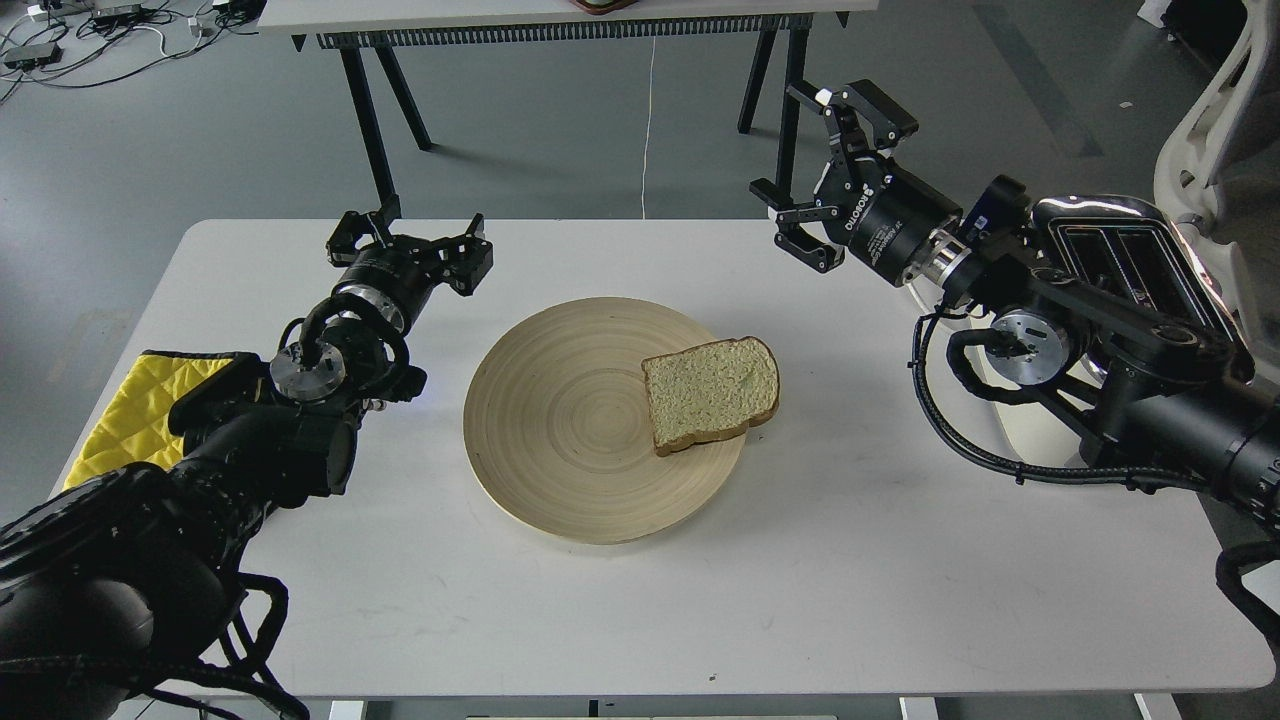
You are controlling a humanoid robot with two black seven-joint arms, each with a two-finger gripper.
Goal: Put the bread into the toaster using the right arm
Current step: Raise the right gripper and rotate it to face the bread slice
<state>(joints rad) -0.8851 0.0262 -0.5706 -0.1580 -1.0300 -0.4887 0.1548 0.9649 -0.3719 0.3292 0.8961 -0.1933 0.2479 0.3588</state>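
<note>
The bread point(710, 393) has a crust edge that sticks out over the plate, so my right gripper should grab it there next and then put it in the toaster point(1140, 262).
A slice of pale tan bread point(710, 393) with a brown crust lies flat on the right side of a round wooden plate point(560, 420). The toaster point(1140, 262) stands at the table's right edge, its chrome top and black slots partly hidden behind my right arm. My right gripper point(812, 170) is open and empty, raised above the table's far edge, up and to the right of the bread. My left gripper point(408, 243) is open and empty, low over the table to the left of the plate.
A yellow quilted cloth point(135, 410) lies at the table's left edge under my left arm. A second table on black legs point(380, 130) stands behind. A white chair point(1215, 130) is at the far right. Cables lie on the floor at the top left.
</note>
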